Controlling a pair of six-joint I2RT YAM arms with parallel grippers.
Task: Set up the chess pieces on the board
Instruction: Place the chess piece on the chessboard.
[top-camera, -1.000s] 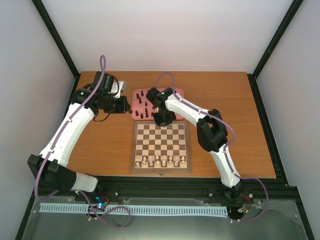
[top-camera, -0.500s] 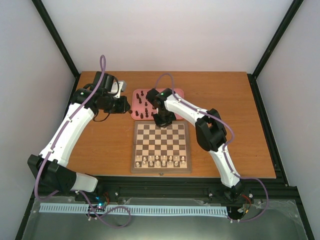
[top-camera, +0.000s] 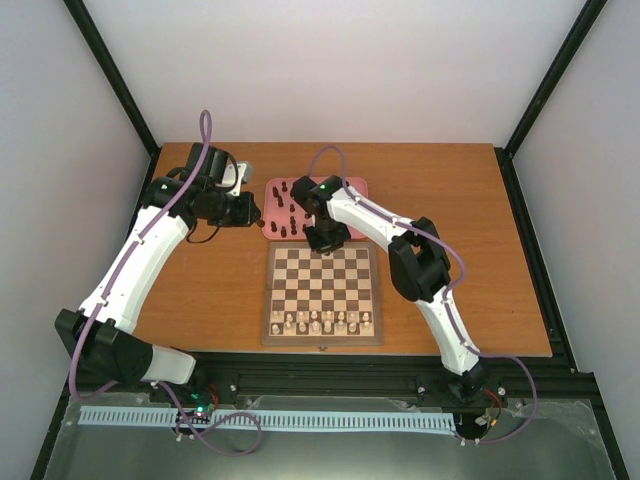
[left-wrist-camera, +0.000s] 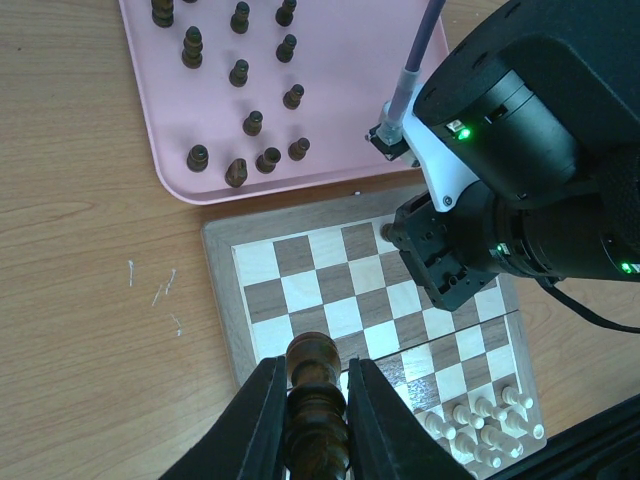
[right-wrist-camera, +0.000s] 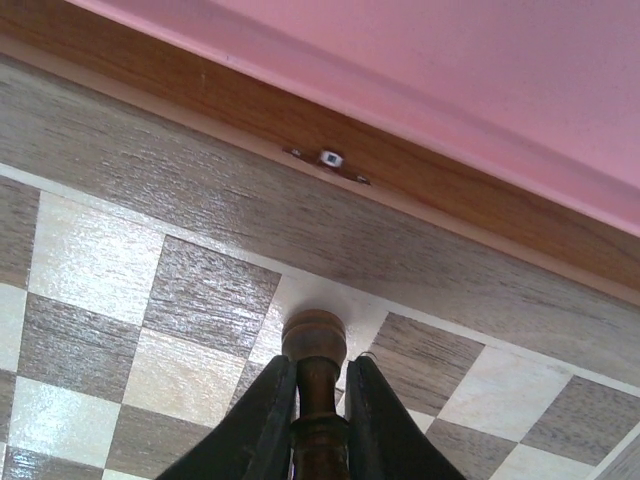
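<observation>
My right gripper should release the dark piece now, because its base is on a light far-row square and the piece would stay standing if I opened.
My left gripper (left-wrist-camera: 315, 365) is shut on a dark chess piece (left-wrist-camera: 316, 405) and holds it above the table, just left of the pink tray. From above, the left gripper (top-camera: 262, 221) hangs by the pink tray's left edge. My right gripper (right-wrist-camera: 318, 368) is shut on another dark chess piece (right-wrist-camera: 313, 335). Its end meets a light square in the far row of the board (right-wrist-camera: 200, 290). In the top view the right gripper (top-camera: 325, 244) is at the board's (top-camera: 320, 282) far edge. Several dark pieces (left-wrist-camera: 240, 72) stand on the tray.
The pink tray (top-camera: 352, 187) lies just beyond the board, and it also shows in the left wrist view (left-wrist-camera: 345, 110). Pale pieces (top-camera: 322, 320) fill the board's two near rows. The right arm's wrist (left-wrist-camera: 500, 200) reaches over the middle of the board's far edge.
The right arm's elbow has drifted slightly left, with its gripper staying at the board's far row. The left arm has not moved.
</observation>
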